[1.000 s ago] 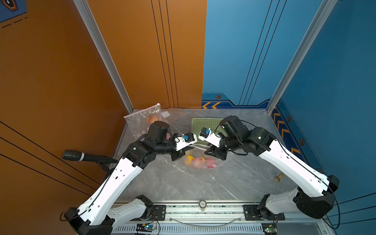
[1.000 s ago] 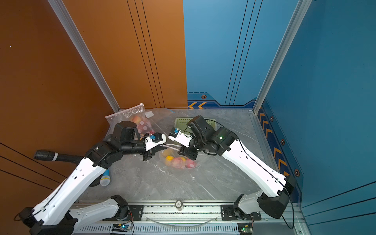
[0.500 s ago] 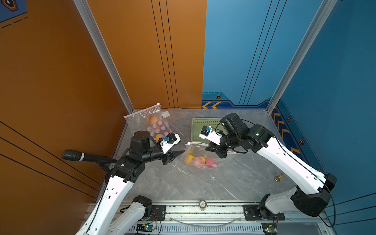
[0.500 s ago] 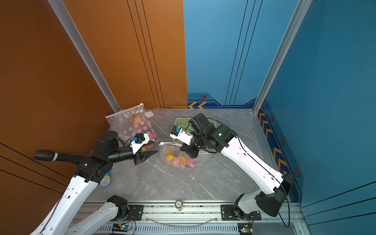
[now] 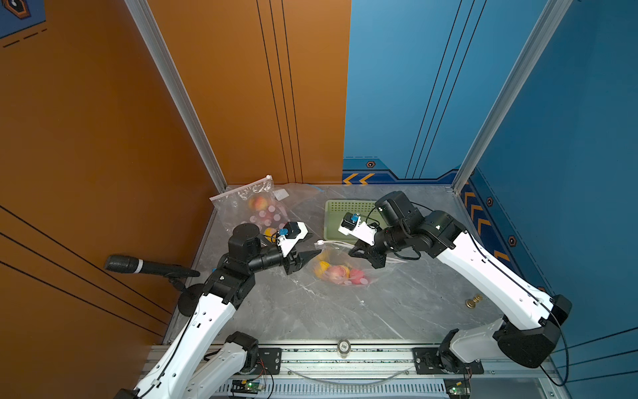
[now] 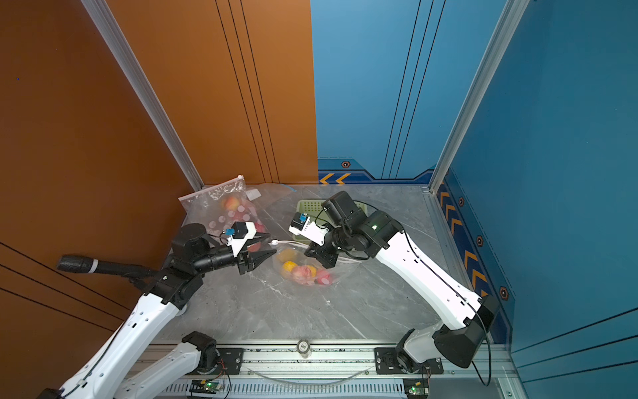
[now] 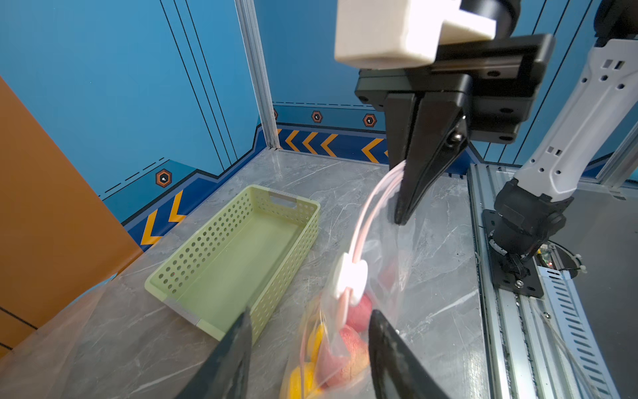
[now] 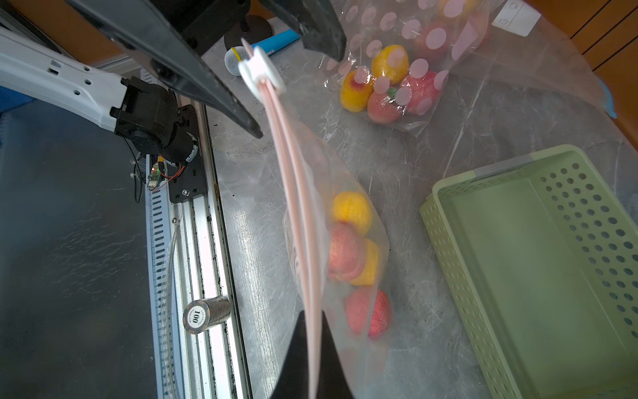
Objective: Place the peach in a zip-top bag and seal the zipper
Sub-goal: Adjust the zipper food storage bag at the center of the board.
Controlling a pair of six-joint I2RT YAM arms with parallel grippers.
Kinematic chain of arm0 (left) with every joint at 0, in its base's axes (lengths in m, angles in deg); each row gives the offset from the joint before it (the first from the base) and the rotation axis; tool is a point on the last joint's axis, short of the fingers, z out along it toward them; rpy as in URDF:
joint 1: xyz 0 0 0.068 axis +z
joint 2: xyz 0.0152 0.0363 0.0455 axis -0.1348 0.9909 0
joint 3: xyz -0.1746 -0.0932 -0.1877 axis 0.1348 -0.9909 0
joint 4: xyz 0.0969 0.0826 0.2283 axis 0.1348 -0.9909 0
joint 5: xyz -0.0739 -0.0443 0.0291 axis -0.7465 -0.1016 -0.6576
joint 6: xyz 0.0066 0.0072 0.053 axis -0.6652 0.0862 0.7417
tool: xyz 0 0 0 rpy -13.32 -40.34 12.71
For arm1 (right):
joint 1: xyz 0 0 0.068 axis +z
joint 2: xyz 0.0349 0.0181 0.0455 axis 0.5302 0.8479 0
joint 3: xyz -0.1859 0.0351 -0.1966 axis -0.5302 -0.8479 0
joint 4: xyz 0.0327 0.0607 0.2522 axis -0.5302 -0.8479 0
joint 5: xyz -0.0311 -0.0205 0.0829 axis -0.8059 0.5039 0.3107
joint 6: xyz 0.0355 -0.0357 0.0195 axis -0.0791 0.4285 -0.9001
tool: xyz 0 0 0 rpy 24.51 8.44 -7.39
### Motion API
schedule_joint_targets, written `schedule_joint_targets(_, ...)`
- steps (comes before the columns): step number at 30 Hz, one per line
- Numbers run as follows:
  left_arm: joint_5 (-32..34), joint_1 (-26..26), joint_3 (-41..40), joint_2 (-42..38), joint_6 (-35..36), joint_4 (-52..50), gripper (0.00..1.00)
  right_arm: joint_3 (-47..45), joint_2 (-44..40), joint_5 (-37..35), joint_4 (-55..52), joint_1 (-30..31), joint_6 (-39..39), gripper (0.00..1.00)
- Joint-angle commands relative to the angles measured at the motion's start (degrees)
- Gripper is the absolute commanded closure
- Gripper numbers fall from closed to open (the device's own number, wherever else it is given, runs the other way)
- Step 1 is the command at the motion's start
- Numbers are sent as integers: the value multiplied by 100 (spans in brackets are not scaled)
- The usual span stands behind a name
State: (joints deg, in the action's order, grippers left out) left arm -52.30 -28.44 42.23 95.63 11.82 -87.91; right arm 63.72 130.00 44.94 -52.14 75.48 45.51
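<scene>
I should reach with my left gripper and grab the zipper's end just past the white slider (image 5: 318,244). The slider then stays free to seal the bag.
A clear zip-top bag (image 5: 345,267) (image 6: 307,273) lies mid-table with a peach (image 8: 345,248) (image 7: 345,349) and other fruit inside. Its pink zipper strip (image 8: 293,207) is lifted off the table. My right gripper (image 5: 359,251) (image 6: 312,252) (image 8: 312,317) (image 7: 400,217) is shut on one end of that strip. The white slider (image 5: 318,244) (image 6: 274,243) (image 7: 350,279) (image 8: 260,70) sits at the other end. My left gripper (image 5: 312,247) (image 6: 271,246) (image 7: 310,314) (image 8: 298,93) stands open just short of the slider, touching nothing.
A green perforated basket (image 5: 348,207) (image 7: 234,259) (image 8: 535,259) stands behind the bag. A second bag of fruit (image 5: 259,207) (image 8: 390,83) leans at the back left. A microphone (image 5: 138,266) juts in from the left. A chip stack (image 5: 342,345) sits on the front rail, and a brass piece (image 5: 473,302) at the right.
My left gripper has opened, let go of the slider end and drawn back to the left. My right gripper has closed tighter on the zipper strip and stayed about in place.
</scene>
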Motion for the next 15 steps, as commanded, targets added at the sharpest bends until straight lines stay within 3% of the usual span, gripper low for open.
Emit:
schedule_joint_targets(1, -41, -144, 71, 140, 24, 146, 52, 1, -142, 173, -87, -36, 67, 100)
schedule_joint_targets(11, 143, -269, 263, 154, 312, -170, 97, -89, -187, 219, -87, -80, 77, 100)
schedule_joint_targets(15, 107, -256, 680, 112, 712, -1098, 100, -110, -240, 90, -100, -131, 86, 100)
